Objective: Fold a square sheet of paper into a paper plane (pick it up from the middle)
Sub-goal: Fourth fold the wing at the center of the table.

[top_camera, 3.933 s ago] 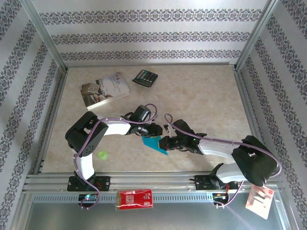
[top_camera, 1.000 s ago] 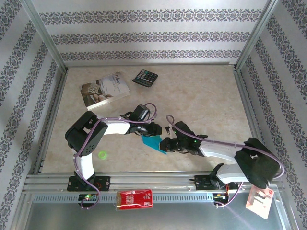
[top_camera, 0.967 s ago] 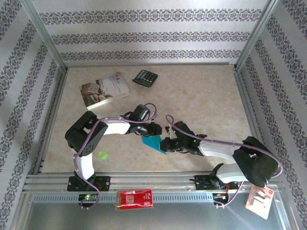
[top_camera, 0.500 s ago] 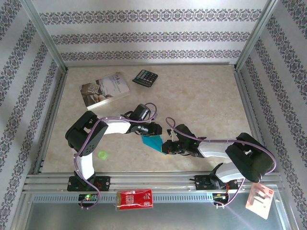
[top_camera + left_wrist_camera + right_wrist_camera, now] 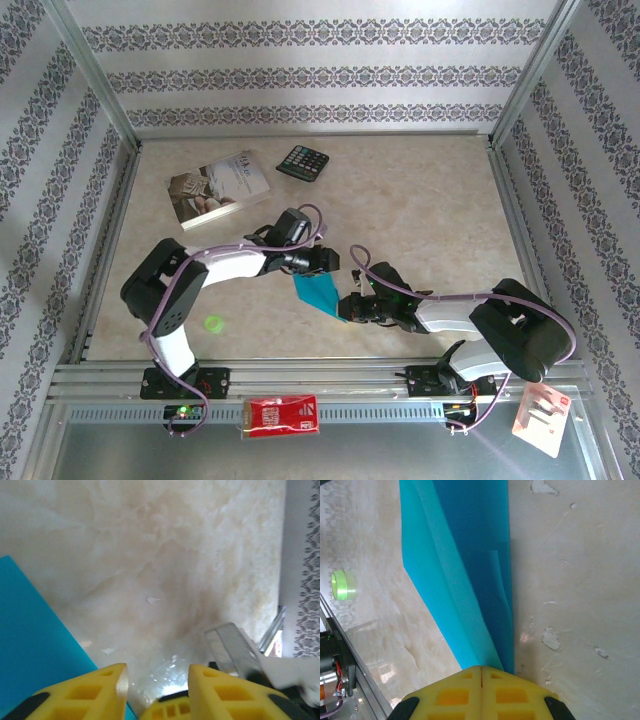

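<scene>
The paper's pointed end is held. My left gripper next needs to close and press down on the turquoise paper's folded-over side (image 5: 333, 283) (image 5: 76, 641), near that end, to flatten the fold.
The turquoise paper plane (image 5: 318, 291) lies folded into a slim creased wedge at the table's near middle. In the right wrist view the paper plane (image 5: 465, 570) narrows toward my right gripper (image 5: 481, 669), whose yellow fingers are shut on its pointed end. From above, the right gripper (image 5: 347, 305) sits at the wedge's lower right tip. My left gripper (image 5: 330, 264) hovers just beyond the wide upper end. In the left wrist view the left gripper (image 5: 157, 676) is open with bare table between its fingers, and the paper (image 5: 30, 645) lies off to the left of them.
A pale printed book (image 5: 218, 187) and a black calculator (image 5: 303, 162) lie at the back left. A small green roll (image 5: 212, 323) sits near the left arm's base, also the green roll (image 5: 342, 585). A red packet (image 5: 282, 415) rests on the front rail.
The left gripper has drawn back off the paper's wide end, its elbow swinging left. The right gripper, still shut on the tip, has shifted slightly, and more of the paper is uncovered.
</scene>
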